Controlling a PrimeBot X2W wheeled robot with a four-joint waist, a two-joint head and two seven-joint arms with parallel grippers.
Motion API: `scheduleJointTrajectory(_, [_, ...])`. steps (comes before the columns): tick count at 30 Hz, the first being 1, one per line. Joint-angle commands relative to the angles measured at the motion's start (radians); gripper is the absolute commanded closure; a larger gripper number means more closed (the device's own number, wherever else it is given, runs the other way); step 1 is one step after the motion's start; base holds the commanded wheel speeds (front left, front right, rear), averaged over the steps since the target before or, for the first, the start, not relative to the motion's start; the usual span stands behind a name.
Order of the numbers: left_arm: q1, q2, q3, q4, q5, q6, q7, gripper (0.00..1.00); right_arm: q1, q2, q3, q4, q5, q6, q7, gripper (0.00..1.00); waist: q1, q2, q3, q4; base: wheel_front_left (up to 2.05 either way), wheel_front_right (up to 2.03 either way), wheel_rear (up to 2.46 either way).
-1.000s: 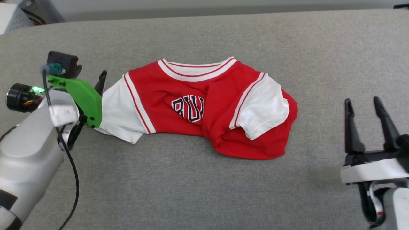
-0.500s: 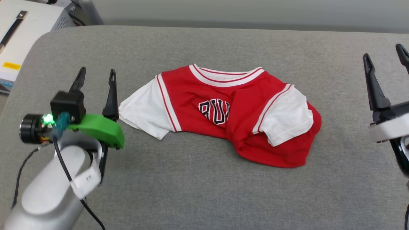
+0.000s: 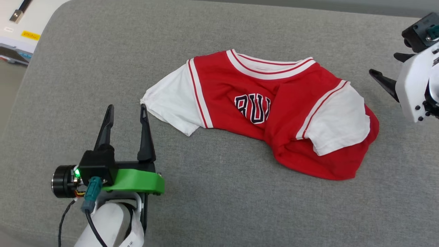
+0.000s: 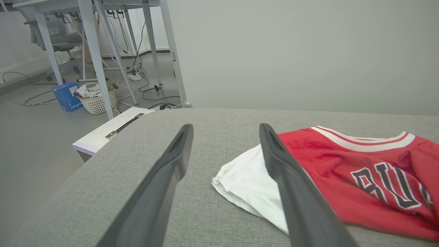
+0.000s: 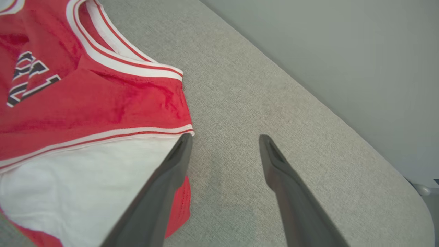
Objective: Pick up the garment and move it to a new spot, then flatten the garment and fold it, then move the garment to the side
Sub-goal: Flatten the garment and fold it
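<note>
Next, my right gripper grabs the jersey (image 3: 242, 82) by its bunched white sleeve (image 3: 337, 117). Then I move the jersey and spread it out.
The garment (image 3: 240, 85) is a red jersey with white sleeves and black lettering. It lies crumpled on the grey padded surface (image 3: 240, 212), its right side bunched over itself. My left gripper (image 3: 126, 108) stands open, below and left of the left sleeve and clear of it. In the left wrist view the left gripper (image 4: 226, 127) has the end of the left sleeve beyond its fingers, with the rest of the garment (image 4: 343, 171) to their right. My right gripper (image 3: 384, 64) is open at the far right, its fingers pointing towards the garment's right sleeve. The right wrist view shows the right gripper (image 5: 225, 136) over bare padding beside the garment (image 5: 85, 103).
A white case (image 4: 109, 132) sits off the padding's far left corner (image 3: 20, 20). Beyond it are metal table legs (image 4: 96, 58), a white basket (image 4: 97, 101), a blue box (image 4: 67, 96) and floor cables. A grey wall (image 4: 291, 51) runs behind the surface.
The head camera has shifted. My left gripper has drawn back from the left sleeve towards the near edge. My right gripper has come down and turned to point left at the garment. The garment's shape is unchanged.
</note>
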Motion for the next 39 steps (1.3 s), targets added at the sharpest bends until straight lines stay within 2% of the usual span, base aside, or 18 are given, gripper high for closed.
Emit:
scheduleJointTrajectory(1, [0.011, -0.027, 0.015, -0.003, 0.019, -0.02, -0.006, 0.0, -0.043, -0.007, 0.032, 0.006, 0.033, -0.001, 0.056, 0.0, 0.0, -0.0001, 0.054, 0.047, 0.0, 0.0, 0.0])
scheduleJointTrajectory(4, [0.003, -0.083, 0.047, -0.007, 0.055, -0.061, -0.006, 0.0, -0.108, -0.003, 0.097, 0.035, 0.096, -0.001, 0.158, 0.0, 0.0, -0.0001, 0.089, 0.07, 0.0, 0.0, 0.0])
scheduleJointTrajectory(7, [-0.004, -0.13, 0.074, -0.003, 0.086, -0.094, -0.006, 0.0, -0.152, 0.008, 0.16, 0.075, 0.105, -0.001, 0.2, 0.0, 0.0, -0.0001, 0.119, 0.089, 0.0, 0.0, 0.0])
scheduleJointTrajectory(12, [-0.036, -0.198, 0.118, 0.023, 0.135, -0.154, -0.006, 0.0, -0.158, 0.036, 0.244, 0.188, 0.126, -0.001, 0.195, 0.0, 0.0, -0.0001, 0.15, 0.12, 0.0, 0.0, 0.0])
scheduleJointTrajectory(17, [-0.044, -0.23, 0.163, 0.041, 0.167, -0.196, -0.006, 0.0, -0.122, 0.044, 0.328, 0.247, 0.156, -0.001, 0.161, 0.0, 0.0, -0.0001, 0.154, 0.126, 0.0, 0.0, 0.0])
scheduleJointTrajectory(18, [-0.044, -0.234, 0.173, 0.046, 0.173, -0.203, -0.006, 0.0, -0.119, 0.046, 0.341, 0.25, 0.167, -0.001, 0.143, 0.19, 0.0, -0.0001, 0.152, 0.123, 0.0, 0.0, 0.0])
scheduleJointTrajectory(19, [-0.042, -0.238, 0.182, 0.049, 0.177, -0.208, -0.006, 0.0, -0.118, 0.046, 0.347, 0.252, 0.177, -0.001, 0.126, 0.98, 0.0, -0.0001, 0.15, 0.119, 0.0, 0.0, 0.0])
scheduleJointTrajectory(25, [-0.019, -0.25, 0.226, 0.061, 0.208, -0.24, -0.006, 0.0, -0.154, 0.031, 0.35, 0.233, 0.217, -0.001, -0.066, 1.0, 0.0, -0.0001, 0.098, 0.078, 0.0, 0.0, 0.0])
scheduleJointTrajectory(29, [0.011, -0.254, 0.249, 0.071, 0.224, -0.256, -0.006, 0.0, -0.163, -0.015, 0.345, 0.18, 0.226, -0.001, -0.205, 1.0, 0.0, -0.0001, 0.038, 0.043, 0.0, 0.0, 0.0])
scheduleJointTrajectory(35, [0.065, -0.257, 0.276, 0.075, 0.244, -0.275, -0.006, 0.0, -0.098, -0.134, 0.303, 0.033, 0.275, -0.001, -0.325, 1.0, 0.0, -0.0001, -0.033, -0.017, 0.0, 0.0, 0.0])
scheduleJointTrajectory(36, [0.088, -0.257, 0.288, 0.076, 0.251, -0.283, -0.006, 0.0, -0.03, -0.2, 0.268, -0.045, 0.301, -0.001, -0.35, 1.0, 0.0, -0.0001, -0.055, -0.05, 0.0, 0.0, 0.0])
scheduleJointTrajectory(39, [0.105, -0.258, 0.301, 0.077, 0.258, -0.29, -0.006, 0.0, 0.046, -0.266, 0.208, -0.108, 0.321, -0.001, -0.375, 1.0, 0.0, -0.0001, -0.071, -0.079, 0.0, 0.0, 0.0])
